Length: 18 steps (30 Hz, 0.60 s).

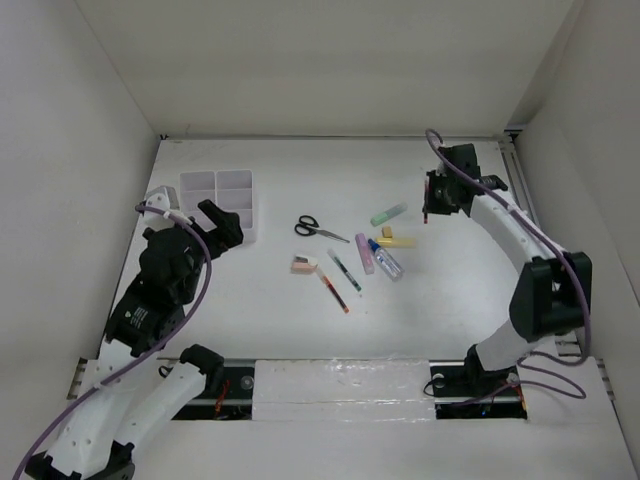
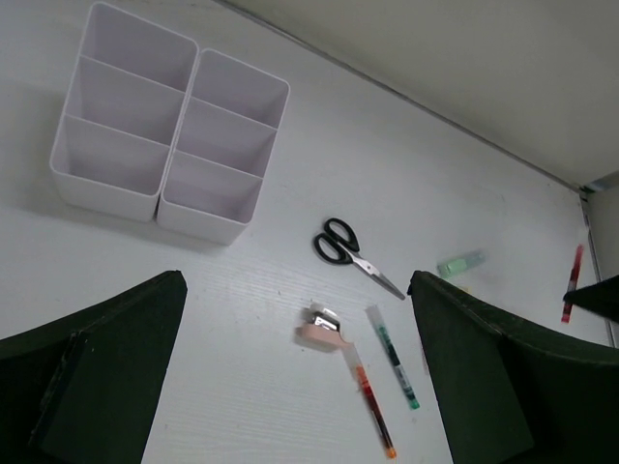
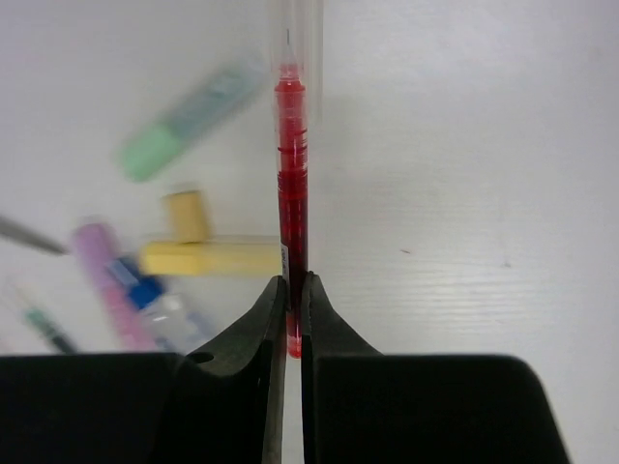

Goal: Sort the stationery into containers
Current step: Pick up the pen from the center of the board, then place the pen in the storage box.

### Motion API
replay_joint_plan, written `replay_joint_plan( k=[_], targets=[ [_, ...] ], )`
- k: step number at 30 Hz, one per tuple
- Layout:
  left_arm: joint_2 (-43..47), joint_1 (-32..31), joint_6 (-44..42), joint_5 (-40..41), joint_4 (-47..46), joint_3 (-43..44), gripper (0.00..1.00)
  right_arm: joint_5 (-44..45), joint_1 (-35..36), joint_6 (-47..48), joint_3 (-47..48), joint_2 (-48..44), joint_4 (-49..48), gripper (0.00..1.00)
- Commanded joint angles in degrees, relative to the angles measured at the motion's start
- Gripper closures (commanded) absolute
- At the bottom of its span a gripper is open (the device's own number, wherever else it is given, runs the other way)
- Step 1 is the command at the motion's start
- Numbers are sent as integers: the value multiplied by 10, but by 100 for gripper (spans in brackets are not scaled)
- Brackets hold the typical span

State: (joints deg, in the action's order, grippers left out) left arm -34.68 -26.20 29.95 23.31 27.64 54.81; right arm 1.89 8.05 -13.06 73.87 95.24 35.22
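Note:
The left gripper grabs the thin red pen by its clear cap point(image 2: 582, 238) next, which leaves the red end free to enter the tray.
My right gripper point(image 3: 293, 285) is shut on a thin red pen point(image 3: 291, 193) and holds it above the table at the back right point(image 1: 430, 205). Below it lie a green highlighter point(image 3: 189, 121), a yellow highlighter point(image 3: 208, 256), a purple highlighter point(image 3: 111, 280) and a blue-capped clear tube point(image 3: 160, 304). My left gripper point(image 2: 295, 280) is open and empty, in the air next to the white six-compartment tray point(image 2: 164, 126). Black-handled scissors point(image 2: 350, 249), a pink-white eraser point(image 2: 322, 332), a green-tipped pen point(image 2: 392, 356) and a red pen point(image 2: 370, 406) lie mid-table.
The tray point(image 1: 218, 195) stands at the back left, its compartments showing nothing inside. White walls enclose the table on the left, back and right. The loose items cluster mid-table around the scissors point(image 1: 318, 228).

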Motion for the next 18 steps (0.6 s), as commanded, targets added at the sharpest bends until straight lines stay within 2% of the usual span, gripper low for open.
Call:
replay_joint_plan(
  k=[1,4,5,6,9,13,15,18],
  targets=[
    [-24,1,19,-47,-3,24,0,-56,47,-14,8,-78,-59,100],
    [-24,1,7,-112,-47,13,0,-154,99,-35,-33,-129,-110,100],
    [-9,1,-12,-175,-67,6,0,-181,114,-43,-45,-141,-157,100],
    [-3,1,-21,-206,-104,-7,0,-238,143,-43,-54,-152,-175,100],
    [15,1,-42,-317,-137,-13,0,-317,187,-71,-71,-175,-240,100],
    [21,1,-57,-425,-184,-23,0,-361,277,-105,-79,-182,-303,100],
    [21,1,-57,-456,-190,-29,0,-361,306,-114,-79,-169,-327,100],
    [15,1,-51,-462,-199,-34,0,-361,346,-134,-71,-161,-347,100]
  ],
)
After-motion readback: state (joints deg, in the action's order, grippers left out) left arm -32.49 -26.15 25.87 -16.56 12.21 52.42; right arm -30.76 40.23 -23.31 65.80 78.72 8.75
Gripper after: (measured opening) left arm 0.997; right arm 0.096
